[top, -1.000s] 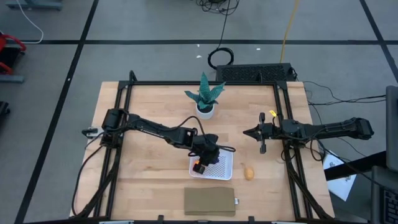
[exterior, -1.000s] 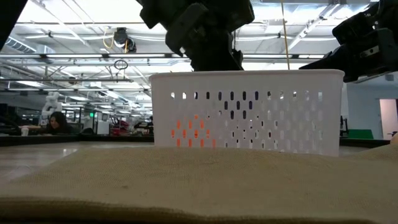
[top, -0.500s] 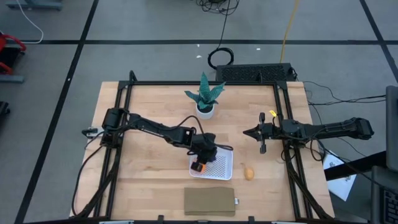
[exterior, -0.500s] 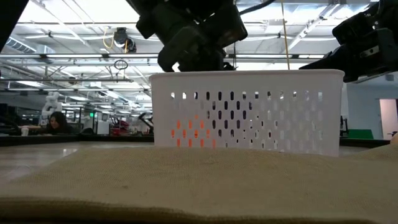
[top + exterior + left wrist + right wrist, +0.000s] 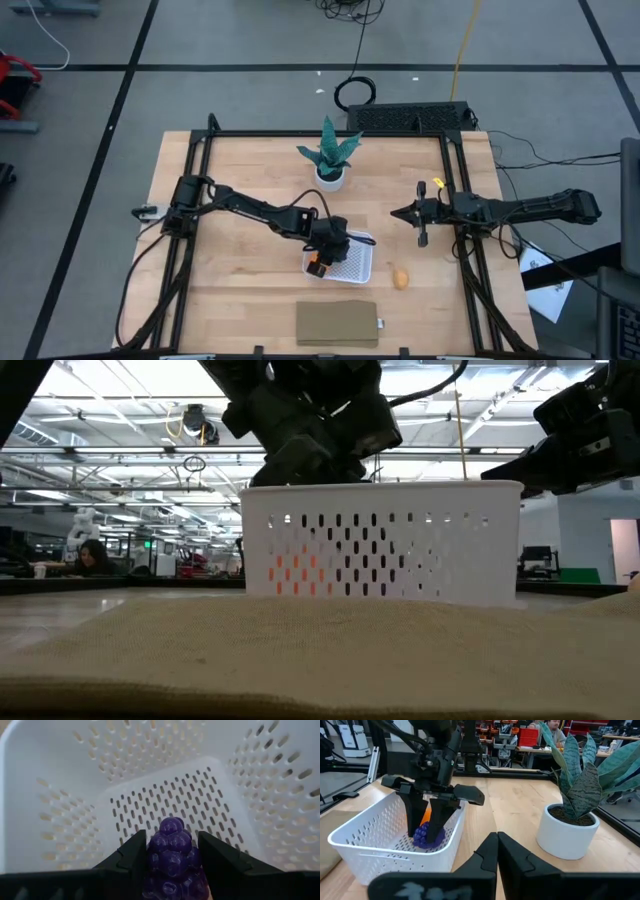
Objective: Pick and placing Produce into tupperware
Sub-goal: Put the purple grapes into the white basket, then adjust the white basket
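The purple bumpy piece (image 5: 172,845) hangs low over the tupperware's dotted bottom, so it is now time for my left gripper to open.
The white tupperware (image 5: 358,262) sits at the table's middle near side. My left gripper (image 5: 322,255) reaches down into its left part, shut on the dark purple bumpy piece (image 5: 172,845). The round orange piece (image 5: 318,267) lies in the tupperware beside the fingers and glows through the wall holes (image 5: 295,565). Right of the tupperware, the tan-yellow oval piece (image 5: 400,277) lies on the bare table. My right gripper (image 5: 402,213) hovers shut to the right of the middle, away from all of them. My left gripper pinches the purple piece (image 5: 425,836) between its two fingers, one finger (image 5: 135,852) on each side of the bumpy body. The fingers come from above, pointing down into the tupperware. The piece sits low, close to the dotted floor (image 5: 165,800); whether it rests there I cannot tell.
A teal potted plant (image 5: 330,155) stands toward the far edge. A flat brown slab (image 5: 338,323) lies at the near edge, just in front of the tupperware. Black frame rails (image 5: 190,200) run along the table's sides. Bare wood lies left of the tupperware.
The left gripper has shifted slightly toward the table's left inside the tupperware, staying shut on the purple piece. The tupperware has moved with it, turning a little and sliding slightly toward the far edge, so it looks smaller in the low view.
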Controlling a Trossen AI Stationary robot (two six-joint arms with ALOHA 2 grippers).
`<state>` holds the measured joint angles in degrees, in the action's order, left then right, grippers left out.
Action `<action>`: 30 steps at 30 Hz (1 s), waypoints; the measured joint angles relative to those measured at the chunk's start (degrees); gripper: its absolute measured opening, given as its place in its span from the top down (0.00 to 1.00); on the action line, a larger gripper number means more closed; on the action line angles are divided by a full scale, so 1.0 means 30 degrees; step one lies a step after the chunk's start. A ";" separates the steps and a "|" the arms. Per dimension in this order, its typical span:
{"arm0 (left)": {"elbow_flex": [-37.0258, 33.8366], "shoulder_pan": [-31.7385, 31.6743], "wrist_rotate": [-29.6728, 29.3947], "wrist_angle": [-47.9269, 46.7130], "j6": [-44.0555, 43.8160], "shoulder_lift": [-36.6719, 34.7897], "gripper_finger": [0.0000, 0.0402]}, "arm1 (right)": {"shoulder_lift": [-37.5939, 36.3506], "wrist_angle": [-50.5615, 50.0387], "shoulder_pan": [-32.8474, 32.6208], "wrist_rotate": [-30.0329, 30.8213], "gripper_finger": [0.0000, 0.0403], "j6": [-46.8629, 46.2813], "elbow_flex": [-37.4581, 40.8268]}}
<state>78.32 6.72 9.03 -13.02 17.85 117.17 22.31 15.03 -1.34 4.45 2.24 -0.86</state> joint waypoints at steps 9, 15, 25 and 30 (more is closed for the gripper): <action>0.0000 0.0106 0.0003 -0.0036 -0.0007 -0.0003 0.52 | 0.0039 -0.0004 0.0006 -0.0007 1.00 0.0015 0.0000; 0.0000 0.0124 0.0010 -0.0019 0.0022 -0.0003 0.40 | 0.0036 0.0037 0.0000 -0.0007 1.00 0.0006 -0.0001; 0.1634 0.0339 -0.0004 -0.0915 0.0370 -0.0322 0.42 | 0.0044 0.0044 0.0000 -0.0007 1.00 0.0000 -0.0002; 0.2758 0.0453 -0.0565 -0.2253 0.0236 -0.1357 0.45 | 0.0044 0.0134 0.0000 -0.0007 1.00 -0.0007 0.0000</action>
<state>86.60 8.08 7.34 -19.78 18.55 113.10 22.44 15.43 -1.34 4.43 2.22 -0.86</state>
